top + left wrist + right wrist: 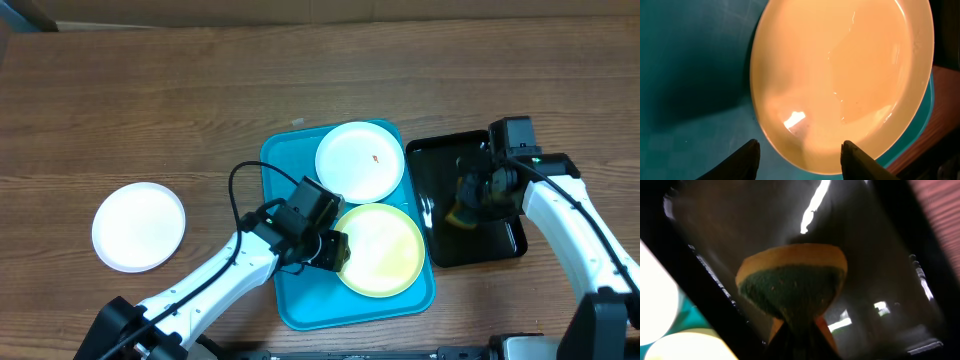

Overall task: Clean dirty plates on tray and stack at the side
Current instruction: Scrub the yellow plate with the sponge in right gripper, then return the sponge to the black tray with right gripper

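Note:
The left gripper needs to carry the scrubbed yellow-green plate over to the white plate on the table, so it should next grab the yellow-green plate by its rim, on the side away from the sponge (792,280).
The turquoise tray (290,290) holds a white plate (360,160) with a small orange stain and, nearer me, a pale yellow-green plate (380,250). A second white plate (139,226) lies on the table at the far left. My left gripper (338,250) is at the yellow-green plate's left rim. In the left wrist view it (801,150) stands open, and the rim of that plate (840,75) lies flat on the tray (690,75) between the fingertips. My right gripper (470,205) hangs over the black tray, shut (800,340) on a yellow and green sponge (792,280).
The glossy black tray (450,160) sits just right of the turquoise tray, almost touching it. Brown wooden table (150,100) spreads behind and to the left. A black cable (235,195) loops off the left arm above the tray's left edge.

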{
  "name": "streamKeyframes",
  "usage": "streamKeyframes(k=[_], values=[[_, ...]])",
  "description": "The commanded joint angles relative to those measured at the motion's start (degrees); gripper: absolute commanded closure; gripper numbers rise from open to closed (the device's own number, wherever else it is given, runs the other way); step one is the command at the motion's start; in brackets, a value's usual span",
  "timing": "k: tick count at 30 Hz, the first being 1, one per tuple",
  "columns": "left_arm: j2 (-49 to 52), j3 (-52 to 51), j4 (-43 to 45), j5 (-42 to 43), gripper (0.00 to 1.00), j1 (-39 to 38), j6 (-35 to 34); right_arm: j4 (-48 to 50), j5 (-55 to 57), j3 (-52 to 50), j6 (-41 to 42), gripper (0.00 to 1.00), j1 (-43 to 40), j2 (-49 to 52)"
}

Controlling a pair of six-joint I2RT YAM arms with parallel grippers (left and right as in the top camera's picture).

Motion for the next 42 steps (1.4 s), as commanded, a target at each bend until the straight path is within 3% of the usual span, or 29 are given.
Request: streamKeyframes(k=[1, 2, 4, 9, 14, 17, 18, 19, 26, 32, 37, 42], values=[[1.2, 0.76, 0.46, -5.07, 0.47, -1.18, -1.84, 1.81, -4.7, -1.05, -3.43, 0.72, -0.63, 0.5], [1.81, 0.76, 0.55, -5.05, 0.47, -1.14, -2.54, 2.01, -4.74, -1.03, -3.43, 0.6, -0.63, 0.48], [3.56, 0.76, 1.25, -4.96, 0.47, -1.11, -3.69, 1.38, -4.76, -0.42, -3.41, 0.5, -0.66, 0.02], [7.37, 1.33, 2.45, -2.45, 0.59, -1.09, -3.58, -3.96, -6.16, 3.67, -3.43, 0.48, -0.66, -4.07], [7.56, 2.25, 2.43, -3.15, 0.63, -1.07, -3.61, -7.85, -9.88, 6.43, -3.45, 0.47, -0.66, -12.13], [7.58, 2.25, 2.4, -3.19, 0.83, -1.09, -3.58, -8.0, -12.07, 6.62, -3.41, 0.44, -0.66, -17.64], [7.58, 2.25, 2.4, -3.15, 0.94, -1.07, -3.58, -8.09, -12.22, 6.62, -3.37, 0.44, -0.66, -19.41], [7.58, 2.25, 2.4, -3.17, 0.96, -1.07, -3.58, -8.24, -12.22, 6.62, -3.32, 0.43, -0.66, -21.22], [7.56, 4.79, -1.18, -3.74, 0.96, -1.07, -2.86, -9.35, -12.15, 6.62, -2.95, 0.37, -0.66, -29.51], [7.56, 12.07, -10.69, -10.93, 0.96, -1.07, 2.62, -10.08, -12.15, 6.62, -2.1, 0.35, -0.66, -31.69], [8.2, 12.31, -9.16, -10.91, 0.93, -1.18, 10.6, -10.14, -12.17, 6.6, -2.08, 0.35, -0.66, -31.61], [11.98, 12.31, -7.21, -12.31, 0.88, -1.11, 14.05, -10.43, -12.0, 6.6, -2.1, 0.35, -0.66, -31.63]])
